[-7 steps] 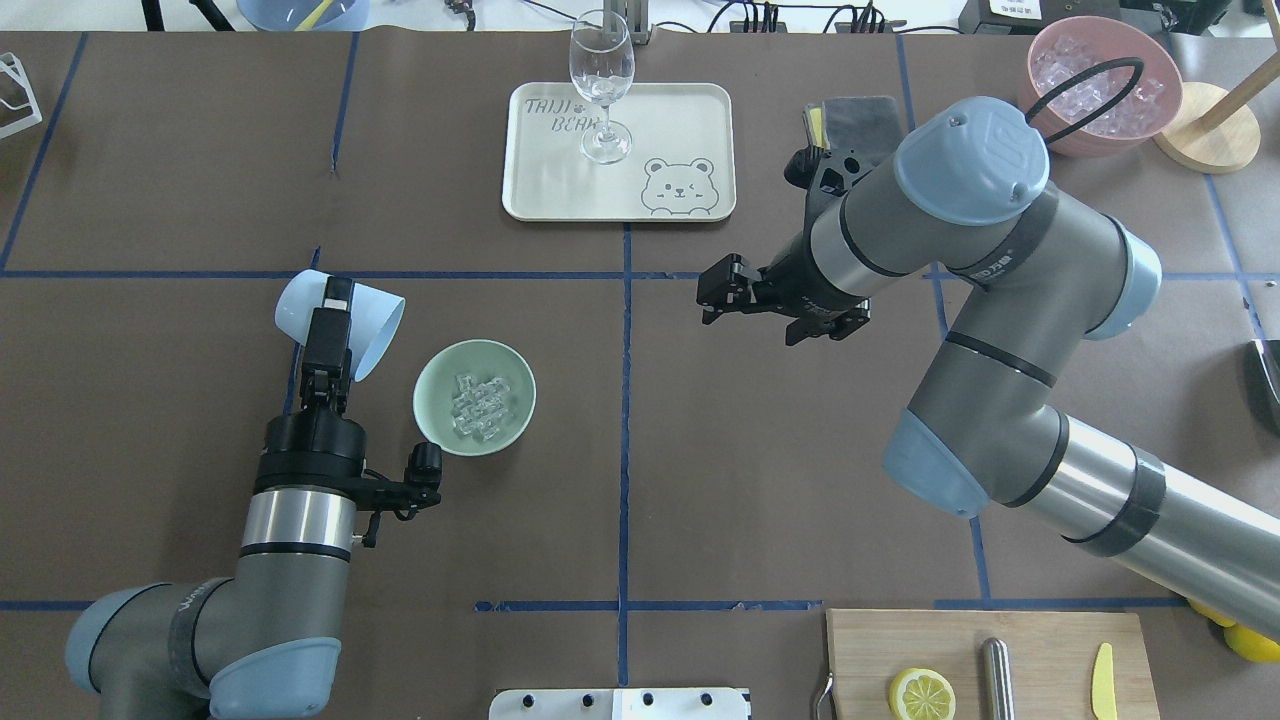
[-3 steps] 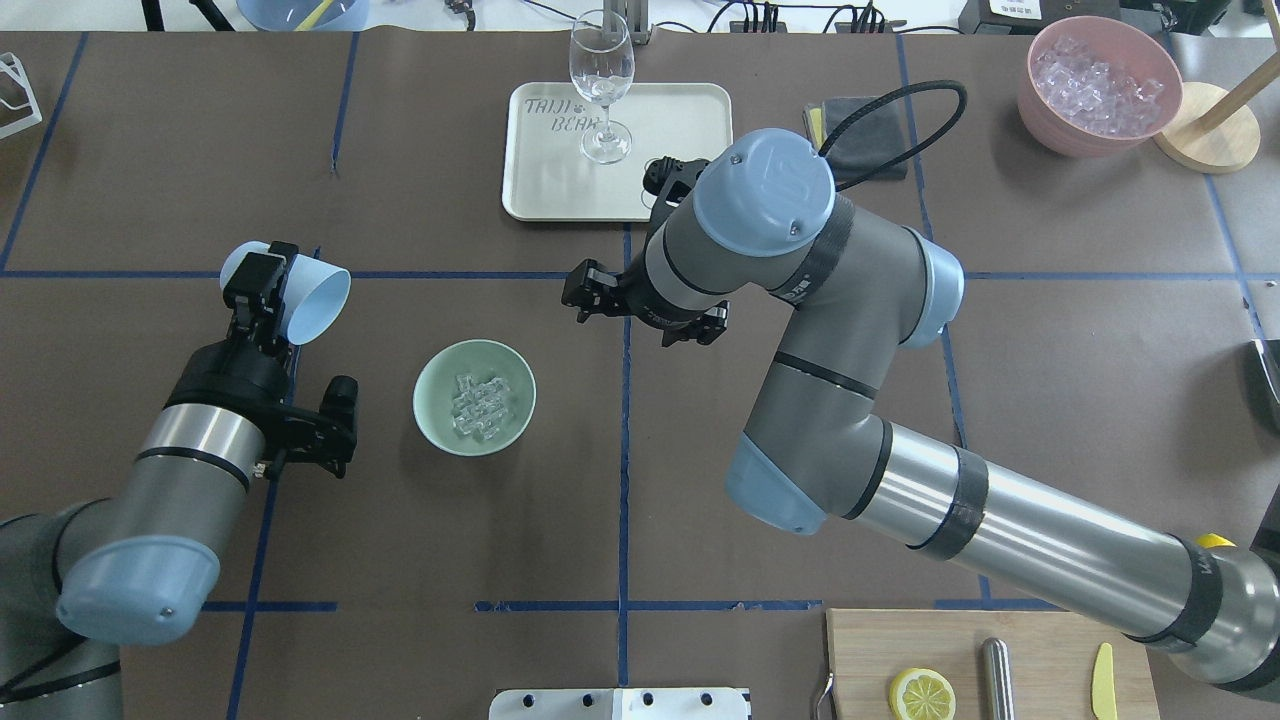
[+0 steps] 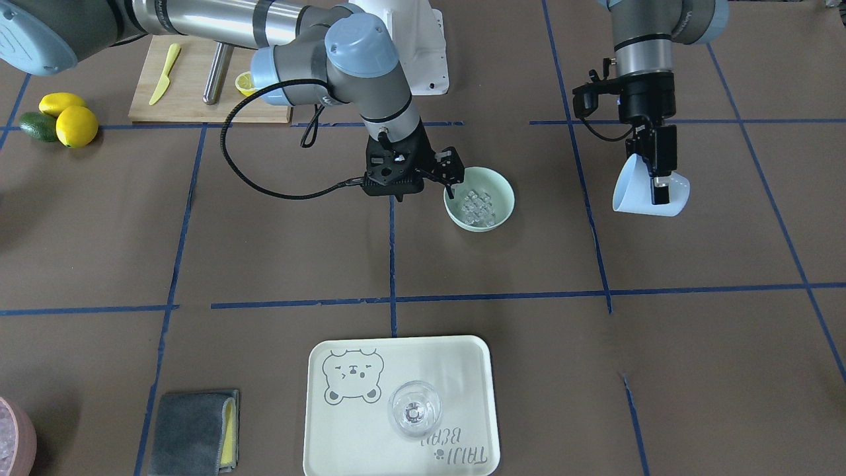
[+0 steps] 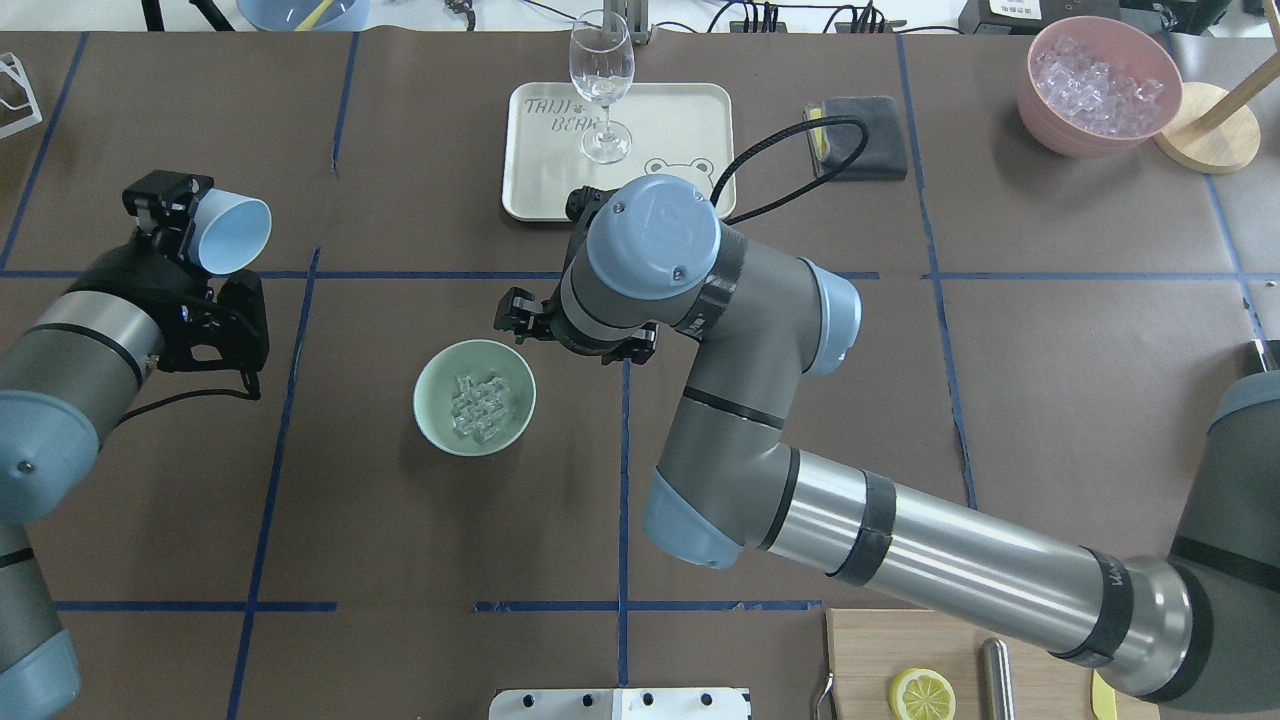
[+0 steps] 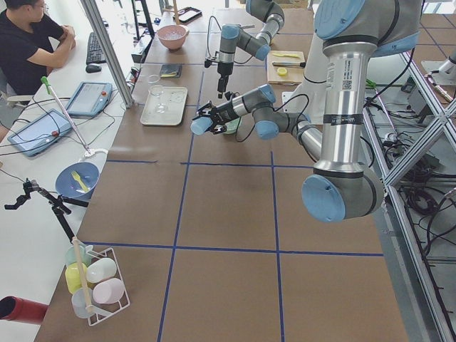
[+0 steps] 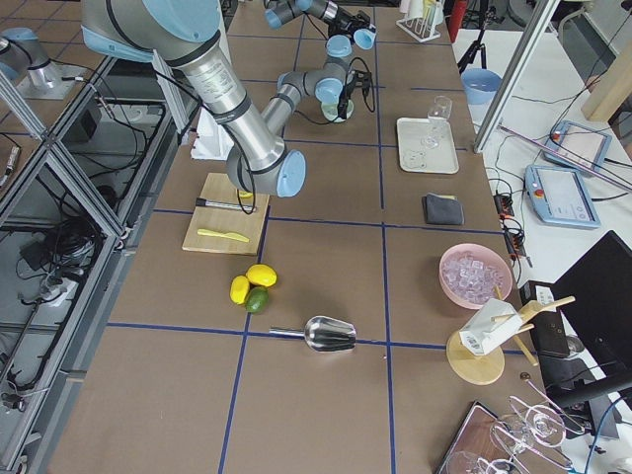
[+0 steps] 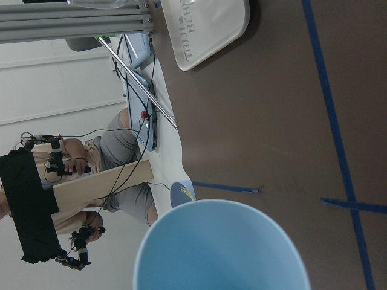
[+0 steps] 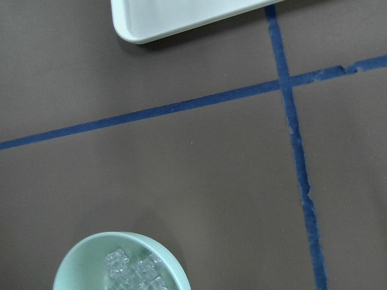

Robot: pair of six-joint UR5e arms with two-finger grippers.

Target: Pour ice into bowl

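My open fingers are narrower than the bowl's round opening, so my right gripper needs to grab the bowl by its thin rim [image 8: 172, 260] next.
The pale mint-green bowl [image 4: 430, 400] stands left of the table's middle with a heap of clear ice [image 4: 478, 408] in it. Bowl [image 3: 505, 192] and ice [image 3: 477, 206] also show in the front view. My left gripper [image 4: 185, 225] is shut on the light blue cup [image 4: 235, 235], held tilted above the table, well to the left of the bowl. The cup [image 7: 224, 248] looks empty in the left wrist view. My right gripper [image 3: 451, 178] is open and empty, high above the table, just beyond and right of the bowl. The right wrist view shows the bowl [image 8: 78, 266] and ice [image 8: 133, 272] at its lower edge.
A cream tray [image 4: 680, 110] with a wine glass [image 4: 600, 90] sits at the far middle. A grey cloth [image 4: 860, 125] and a pink bowl of ice [image 4: 1040, 100] are far right. A cutting board [image 4: 1040, 640] with a lemon half lies near right.
My left arm has carried the cup left and away from the bowl. My right arm has swept left across the table towards the bowl. Bowl and ice have not moved.
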